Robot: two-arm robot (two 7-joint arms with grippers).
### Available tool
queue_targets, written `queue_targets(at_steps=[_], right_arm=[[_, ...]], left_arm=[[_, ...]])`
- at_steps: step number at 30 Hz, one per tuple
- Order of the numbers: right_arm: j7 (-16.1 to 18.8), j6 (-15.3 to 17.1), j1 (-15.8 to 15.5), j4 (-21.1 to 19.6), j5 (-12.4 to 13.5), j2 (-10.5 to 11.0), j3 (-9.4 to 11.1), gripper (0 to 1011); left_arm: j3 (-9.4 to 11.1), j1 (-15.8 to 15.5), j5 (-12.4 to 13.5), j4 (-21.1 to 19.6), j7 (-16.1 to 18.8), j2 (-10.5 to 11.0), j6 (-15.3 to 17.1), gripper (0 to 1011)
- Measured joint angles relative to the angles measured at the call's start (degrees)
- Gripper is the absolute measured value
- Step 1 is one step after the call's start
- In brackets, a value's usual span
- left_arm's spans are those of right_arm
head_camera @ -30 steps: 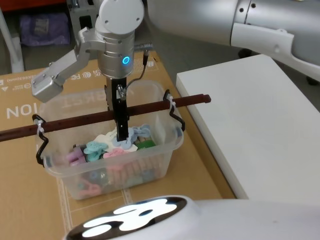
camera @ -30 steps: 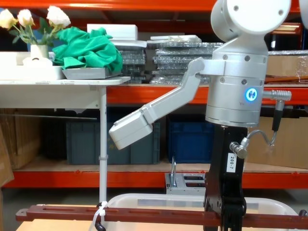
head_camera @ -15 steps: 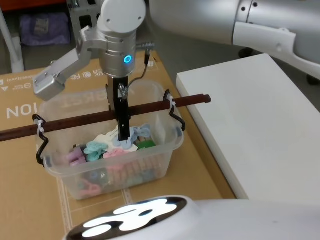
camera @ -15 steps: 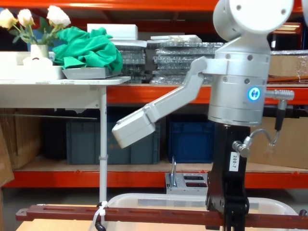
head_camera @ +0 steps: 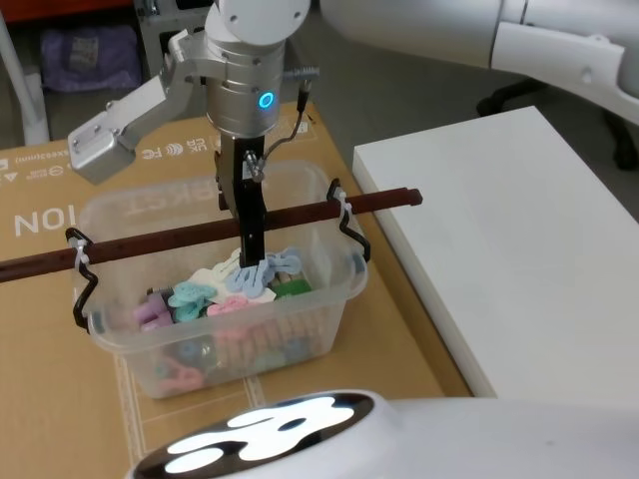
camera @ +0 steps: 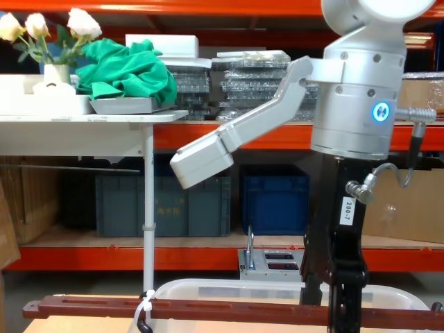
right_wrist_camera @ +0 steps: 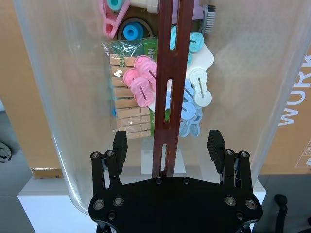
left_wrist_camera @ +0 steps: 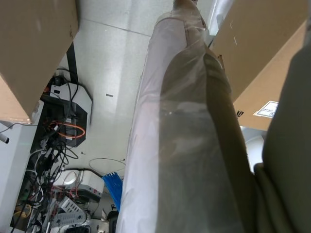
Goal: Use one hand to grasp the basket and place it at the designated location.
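The basket spreads far wider than the gripper's fingers open, so to place the basket, the robot's gripper will next pick the basket up by the middle of its narrow handle (camera: 291,313).
The basket (head_camera: 120,215) is a translucent tub full of pastel clothes pegs (head_camera: 215,299), standing on a cardboard box. Its long reddish-brown handle (head_camera: 180,238) lies across the top. My right gripper (head_camera: 255,254) hangs straight down over the middle of the handle. In the right wrist view the gripper (right_wrist_camera: 167,143) is open. Its fingers (right_wrist_camera: 120,143) stand on either side of the slotted handle (right_wrist_camera: 163,63), well apart from it. In the chest view the gripper (camera: 338,309) meets the handle (camera: 208,309) above the basket rim (camera: 229,286).
A white table (head_camera: 499,249) stands just right of the basket, and the handle's end reaches over its corner. The cardboard box (head_camera: 40,329) extends left and forward. Behind are orange shelves with blue crates (camera: 274,205) and a side table (camera: 83,118) with green cloth.
The right arm's wrist has shifted up and slightly right. The gripper still straddles the handle. The basket has not moved.
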Motion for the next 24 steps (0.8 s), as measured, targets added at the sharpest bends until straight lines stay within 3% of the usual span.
queue_targets(at_steps=[6, 10, 12, 24], right_arm=[[0.5, -0.3, 0.7, -0.3, 1.3, 0.5, -1.0, 1001], [1.6, -1.6, 1.2, 0.3, 5.5, 0.6, -1.1, 1000], [1.7, -1.8, 1.3, 0.3, 6.2, 0.8, -1.2, 1001], [-0.5, -0.3, 3.1, -3.9, 5.1, 3.2, -1.0, 1000]], left_arm=[[0.0, 0.0, 0.0, 0.0, 0.0, 0.0, 0.0, 0], [0.0, 0.0, 0.0, 0.0, 0.0, 0.0, 0.0, 0], [0.0, 0.0, 0.0, 0.0, 0.0, 0.0, 0.0, 0], [0.0, 0.0, 0.0, 0.0, 0.0, 0.0, 0.0, 0]])
